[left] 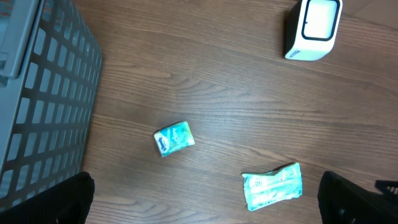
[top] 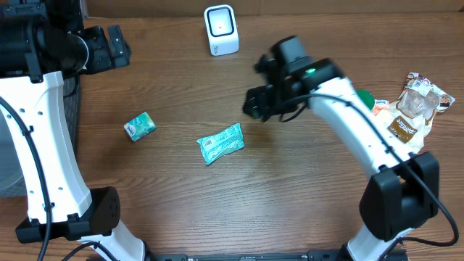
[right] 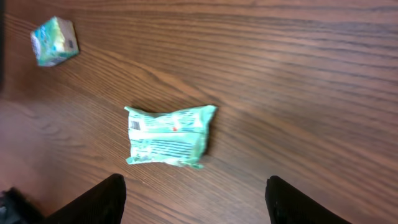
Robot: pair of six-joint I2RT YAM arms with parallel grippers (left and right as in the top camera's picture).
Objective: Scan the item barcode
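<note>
The barcode needs to stay uncovered to scan, so my right gripper should next grip the crumpled green packet by the end (top: 235, 138) (right: 196, 135) opposite the barcode.
A crumpled green packet (top: 220, 143) lies flat on the wooden table, its barcode end showing in the right wrist view (right: 166, 135); it also appears in the left wrist view as the packet (left: 272, 185). A small green box (top: 139, 126) (left: 174, 138) (right: 55, 41) sits to its left. The white scanner (top: 221, 29) (left: 313, 28) stands at the table's back. My right gripper (top: 255, 104) (right: 196, 202) hovers just right of the packet, open, nothing between its fingers. My left gripper (top: 116, 47) (left: 205, 208) stays at the back left, open and empty.
A grey mesh basket (left: 43, 93) borders the table's left side. Snack bags (top: 413, 109) and a green-capped item (top: 365, 98) lie at the right edge, behind the right arm.
</note>
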